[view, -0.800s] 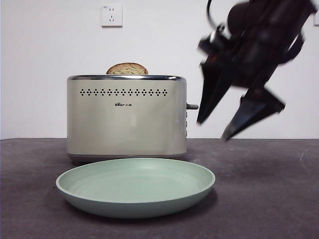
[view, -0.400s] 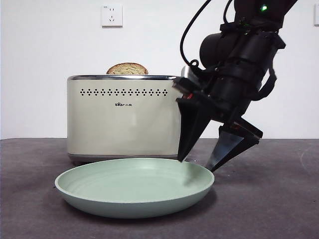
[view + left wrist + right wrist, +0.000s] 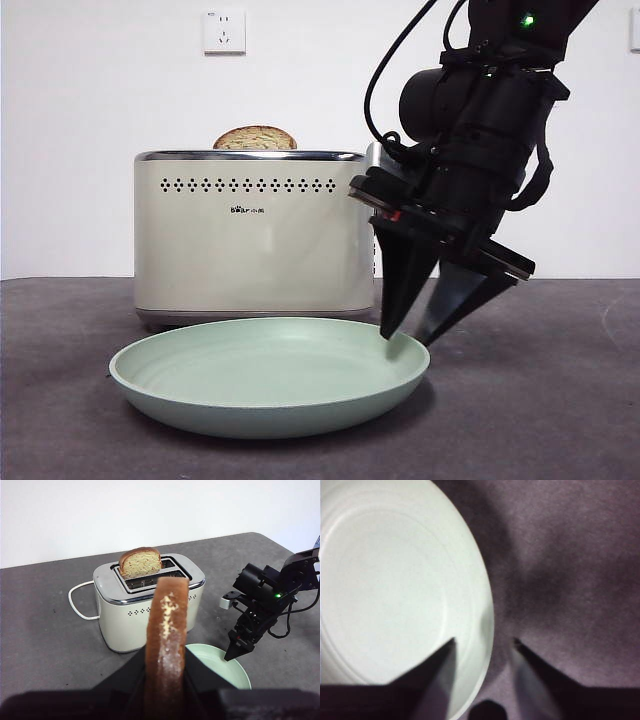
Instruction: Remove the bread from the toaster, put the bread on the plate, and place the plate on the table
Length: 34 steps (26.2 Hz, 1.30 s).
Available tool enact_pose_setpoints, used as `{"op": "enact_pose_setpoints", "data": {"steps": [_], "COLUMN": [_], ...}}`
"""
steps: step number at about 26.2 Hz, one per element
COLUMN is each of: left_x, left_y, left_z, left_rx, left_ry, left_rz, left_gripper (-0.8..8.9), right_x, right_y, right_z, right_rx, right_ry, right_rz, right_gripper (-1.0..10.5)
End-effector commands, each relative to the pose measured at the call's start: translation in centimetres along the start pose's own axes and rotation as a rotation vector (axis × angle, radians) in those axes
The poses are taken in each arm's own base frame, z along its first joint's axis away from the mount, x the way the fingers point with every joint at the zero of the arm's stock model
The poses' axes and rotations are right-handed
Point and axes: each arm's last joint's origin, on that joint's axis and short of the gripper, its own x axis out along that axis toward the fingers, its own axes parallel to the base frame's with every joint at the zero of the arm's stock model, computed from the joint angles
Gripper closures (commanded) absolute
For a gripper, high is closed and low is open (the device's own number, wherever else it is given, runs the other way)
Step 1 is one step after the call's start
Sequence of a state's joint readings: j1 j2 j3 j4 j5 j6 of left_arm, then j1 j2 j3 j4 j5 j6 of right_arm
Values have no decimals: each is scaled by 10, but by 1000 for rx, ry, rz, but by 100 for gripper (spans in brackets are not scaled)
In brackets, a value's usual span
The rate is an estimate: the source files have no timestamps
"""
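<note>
The mint-green plate's flat middle [image 3: 265, 365] has to stay free to take the bread, so my right gripper needs to grab the plate by its rim [image 3: 418, 358].
My left gripper [image 3: 166, 661] is shut on the bread [image 3: 167, 625], a tan slice with brown crust seen edge-on, held high above the toaster [image 3: 150, 605] and the plate [image 3: 239, 672]. It is out of the front view. The cream toaster [image 3: 250, 240] stands behind the mint-green plate [image 3: 200, 392], which lies on the table [image 3: 540, 410]. My right gripper [image 3: 407, 338] is open and points down over the plate's right rim, one jaw inside and one outside. The right wrist view shows the rim [image 3: 485, 630] between its jaws [image 3: 484, 642]. It also shows in the left wrist view [image 3: 235, 651].
A darker slice with a domed top [image 3: 255, 138] stands in the toaster's slot; it also shows in the left wrist view [image 3: 141, 562]. The toaster's white cable [image 3: 80, 597] loops beside it. A wall socket [image 3: 224, 31] is on the white wall behind.
My right gripper has come down and left from high on the right to the plate's right rim, and its jaws have drawn closer together there. Plate and toaster have not moved.
</note>
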<state>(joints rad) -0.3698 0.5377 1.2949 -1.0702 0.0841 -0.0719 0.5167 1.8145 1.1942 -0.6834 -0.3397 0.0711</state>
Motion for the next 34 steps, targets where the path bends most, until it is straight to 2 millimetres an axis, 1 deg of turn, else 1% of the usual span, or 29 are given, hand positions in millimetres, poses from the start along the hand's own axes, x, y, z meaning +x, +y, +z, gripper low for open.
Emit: {"op": "enact_pose_setpoints", "data": {"steps": [1,17,22,24,27,30,34], "left_x": [-1,-1,2,6,18,37,60], "left_y": [0,0,-3,-4,-4,-3,-4], "left_z": [-1,-4,-1,4,11,17,23], "left_rx": [-6,-10,-8,-5,-5,-10,-21], "left_ry": [-6,30,16,3,1,35,92], "left_rz": [0,-8,-122,-163,-163,-164,-236], "left_gripper": [821,821,822,821,821,822,821], "right_x": [5,5,5,2,-5,-17,-36], "right_y": [-1,-1,-1,-1,3,8,12], "right_z": [-3,-4,-7,-8,-8,-8,-9], "right_rx": [5,3,30,30,22,14,-2], "right_ry": [21,37,68,69,46,11,-42], "right_rz": [-2,-3,-3,-2,36,112,108], "right_gripper": [957,957,957,957,957,957,958]}}
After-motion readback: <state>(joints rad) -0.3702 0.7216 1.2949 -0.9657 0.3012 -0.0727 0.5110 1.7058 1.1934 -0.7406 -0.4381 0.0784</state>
